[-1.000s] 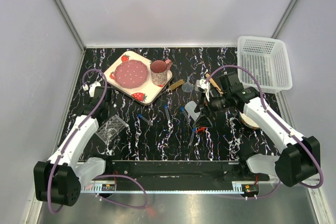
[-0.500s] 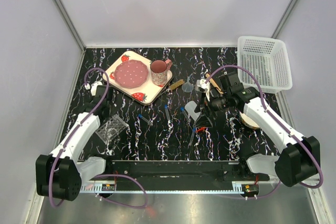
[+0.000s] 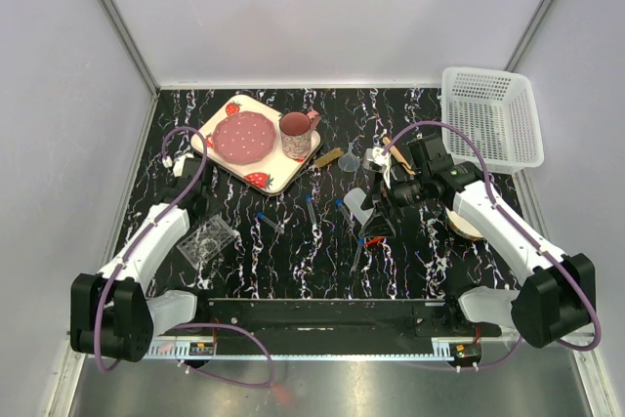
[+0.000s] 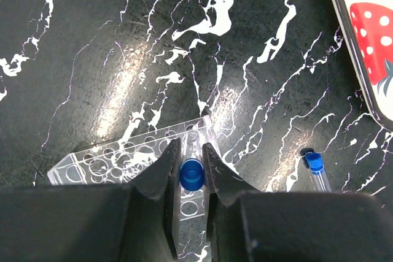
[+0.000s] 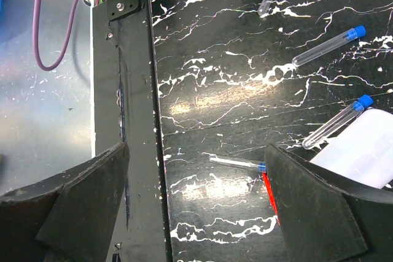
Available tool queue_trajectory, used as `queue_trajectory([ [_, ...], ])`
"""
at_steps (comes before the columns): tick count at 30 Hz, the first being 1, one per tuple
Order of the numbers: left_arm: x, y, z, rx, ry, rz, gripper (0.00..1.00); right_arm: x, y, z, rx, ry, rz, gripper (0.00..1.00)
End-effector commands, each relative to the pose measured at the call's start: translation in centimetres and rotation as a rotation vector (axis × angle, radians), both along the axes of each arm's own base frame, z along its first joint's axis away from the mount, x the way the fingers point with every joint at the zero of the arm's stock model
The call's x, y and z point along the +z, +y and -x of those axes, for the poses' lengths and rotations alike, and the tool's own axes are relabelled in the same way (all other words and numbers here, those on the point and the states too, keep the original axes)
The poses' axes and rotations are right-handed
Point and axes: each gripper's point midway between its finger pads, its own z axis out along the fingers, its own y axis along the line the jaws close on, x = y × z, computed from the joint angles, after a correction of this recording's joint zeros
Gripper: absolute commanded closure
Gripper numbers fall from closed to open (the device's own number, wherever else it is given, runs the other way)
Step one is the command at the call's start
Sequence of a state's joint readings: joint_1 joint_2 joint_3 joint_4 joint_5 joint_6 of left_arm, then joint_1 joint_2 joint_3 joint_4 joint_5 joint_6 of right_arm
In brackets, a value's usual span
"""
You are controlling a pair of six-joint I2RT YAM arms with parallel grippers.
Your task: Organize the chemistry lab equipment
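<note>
The small blue-capped tube lines up with the rack's end hole, its lower end there, so it is now time for my left gripper to let go.
My left gripper (image 4: pixel 191 162) is shut on a small blue-capped tube (image 4: pixel 191 174) and holds it with its lower end in the clear plastic tube rack (image 4: pixel 116 159). In the top view the left gripper (image 3: pixel 192 212) sits at the rack's (image 3: pixel 208 239) back edge. My right gripper (image 3: pixel 379 216) is open and empty over the translucent squeeze bottle (image 3: pixel 358 206) and its red cap (image 5: pixel 270 192). Loose tubes lie mid-table (image 3: pixel 270 222) (image 3: pixel 311 208) (image 3: pixel 356 255). The right wrist view shows several tubes (image 5: pixel 328 46) (image 5: pixel 237 163) between and beyond its fingers (image 5: pixel 80 204). A clear funnel (image 3: pixel 349 158) and wooden-handled tools (image 3: pixel 327 158) lie behind.
The strawberry-print tray (image 3: pixel 269 181) with pink plate and mug stands at the back left; its edge shows in the left wrist view (image 4: pixel 362 47). A white basket (image 3: pixel 493 116) stands at the back right. A cream bowl (image 3: pixel 465 227) lies under my right forearm.
My left arm has lowered slightly with the tube held over the rack. The right arm has not moved.
</note>
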State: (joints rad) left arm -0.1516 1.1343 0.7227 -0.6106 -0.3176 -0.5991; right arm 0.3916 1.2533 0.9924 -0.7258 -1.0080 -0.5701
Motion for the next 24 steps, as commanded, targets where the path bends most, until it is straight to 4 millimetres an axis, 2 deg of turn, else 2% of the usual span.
queue_trajectory([
  [1, -0.3, -0.4, -0.9, 0.001, -0.026, 0.024, 0.95, 0.6, 0.2, -0.3, 0.008, -0.019, -0.033, 0.03],
  [7, -0.9, -0.6, -1.0, 0.006, -0.02, 0.037, 0.94, 0.7, 0.2, -0.3, 0.006, -0.022, -0.033, 0.03],
  [11, -0.8, -0.5, -0.9, 0.01, -0.021, 0.032, 0.87, 0.6, 0.2, -0.3, 0.005, -0.02, -0.034, 0.03],
  [15, -0.1, -0.3, -0.6, 0.018, -0.034, 0.031, 0.73, 0.6, 0.2, -0.3, 0.006, -0.017, -0.034, 0.03],
  [18, 0.8, -0.4, -0.7, 0.022, -0.057, 0.039, 0.59, 0.5, 0.2, -0.3, 0.006, -0.015, -0.033, 0.03],
  [19, 0.9, -0.3, -0.5, 0.022, -0.058, 0.039, 0.48, 0.5, 0.2, -0.3, 0.006, -0.014, -0.033, 0.03],
  [20, 1.3, -0.4, -0.5, 0.02, -0.066, 0.044, 0.42, 0.6, 0.2, -0.4, 0.005, -0.016, -0.033, 0.03],
  [24, 3.1, -0.5, -0.6, 0.015, -0.097, 0.05, 0.32, 0.6, 0.2, -0.4, 0.004, -0.008, -0.028, 0.03],
])
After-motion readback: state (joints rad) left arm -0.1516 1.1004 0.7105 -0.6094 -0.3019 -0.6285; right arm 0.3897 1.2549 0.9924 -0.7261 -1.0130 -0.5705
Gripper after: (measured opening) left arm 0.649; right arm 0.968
